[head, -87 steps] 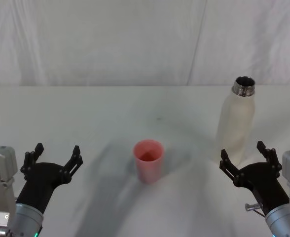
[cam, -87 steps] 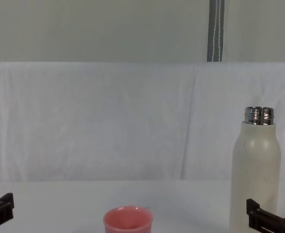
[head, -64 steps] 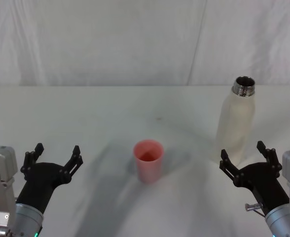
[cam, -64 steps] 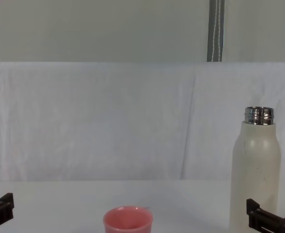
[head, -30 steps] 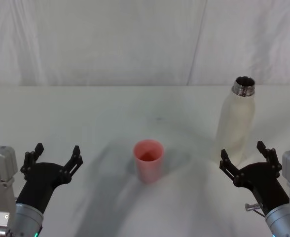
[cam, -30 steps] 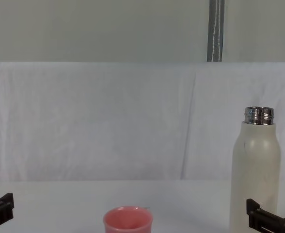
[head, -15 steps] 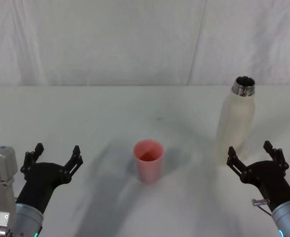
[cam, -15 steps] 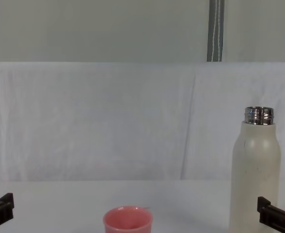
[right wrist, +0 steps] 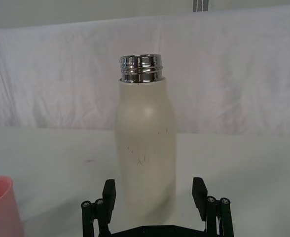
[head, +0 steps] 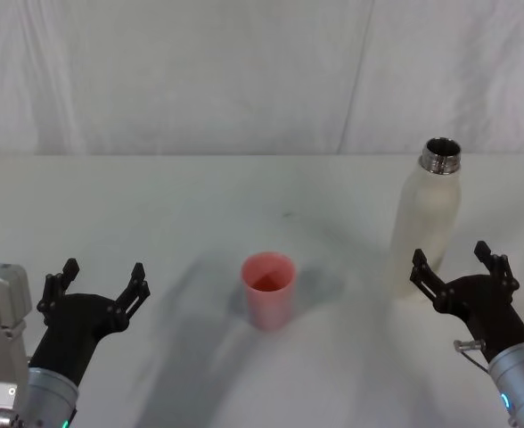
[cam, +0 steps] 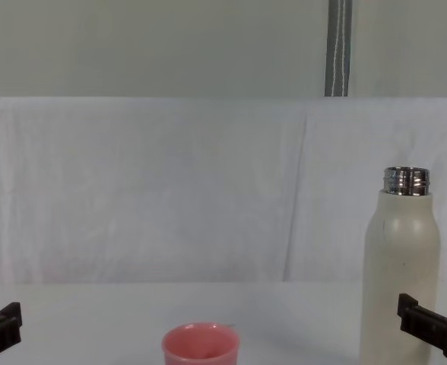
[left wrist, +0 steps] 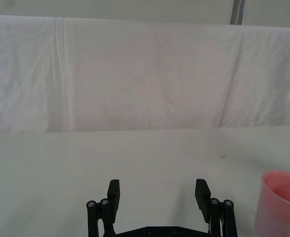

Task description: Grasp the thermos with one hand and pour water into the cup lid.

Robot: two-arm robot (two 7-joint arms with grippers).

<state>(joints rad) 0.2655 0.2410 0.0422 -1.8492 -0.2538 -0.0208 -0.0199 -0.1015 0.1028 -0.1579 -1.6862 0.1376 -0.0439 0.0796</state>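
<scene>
The thermos slopes inward at its shoulder [cam: 404,214], so I should next use my right gripper to grab it by its straight-sided body [cam: 397,304], where the sides face each other, to pour.
The thermos [head: 427,223], a tall cream-white bottle with an open steel neck, stands upright at the table's right. The cup lid [head: 268,290], a small pink cup, sits upright near the table's middle, well left of the bottle. My right gripper [head: 449,257] is open just in front of the thermos's lower body. In the right wrist view the thermos [right wrist: 146,148] rises centred beyond the right gripper [right wrist: 154,186], with its fingers spread wider than the bottle. My left gripper [head: 103,270] is open and holds nothing at the near left, with the cup lid [left wrist: 283,205] off to its side.
A white cloth covers the table [head: 200,205] and hangs as a backdrop [head: 244,71] behind it. A grey pole [cam: 339,46] rises behind the backdrop. Bare cloth lies between the cup lid and the thermos.
My right gripper has moved forward and slightly right, closer to the thermos's base, still open. The left gripper, cup lid and thermos have not moved.
</scene>
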